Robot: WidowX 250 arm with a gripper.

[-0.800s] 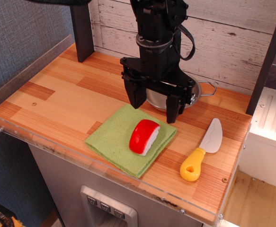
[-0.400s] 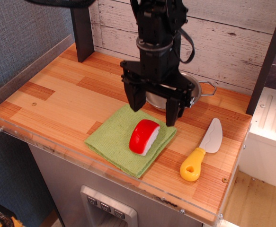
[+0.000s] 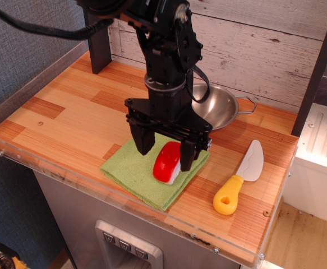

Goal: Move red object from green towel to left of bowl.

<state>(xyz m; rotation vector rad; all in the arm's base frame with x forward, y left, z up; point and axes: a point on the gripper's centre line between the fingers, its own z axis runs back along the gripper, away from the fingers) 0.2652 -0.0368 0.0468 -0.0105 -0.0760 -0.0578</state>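
I should next grab the red object across its long sides and move it from the green towel to beside the bowl (image 3: 215,107).
The red object (image 3: 165,164), glossy red over a white base, lies on the light-green towel (image 3: 130,168) near the table's front. My black gripper (image 3: 164,153) is open and has come down over it, one finger on its left and one on its right; its back right corner is hidden behind the right finger. I cannot tell whether the fingers touch it. The steel bowl (image 3: 215,107) with wire loop handles stands behind and to the right, partly hidden by the arm.
A toy knife (image 3: 239,179) with a yellow handle lies right of the towel. A dark post (image 3: 97,39) stands at the back left. A clear plastic rim (image 3: 96,188) runs along the table's front edge. A wooden plank wall is behind.
The gripper has moved forward and down from in front of the bowl onto the towel, and now straddles the red object. The bowl shows more. The red object has not moved.
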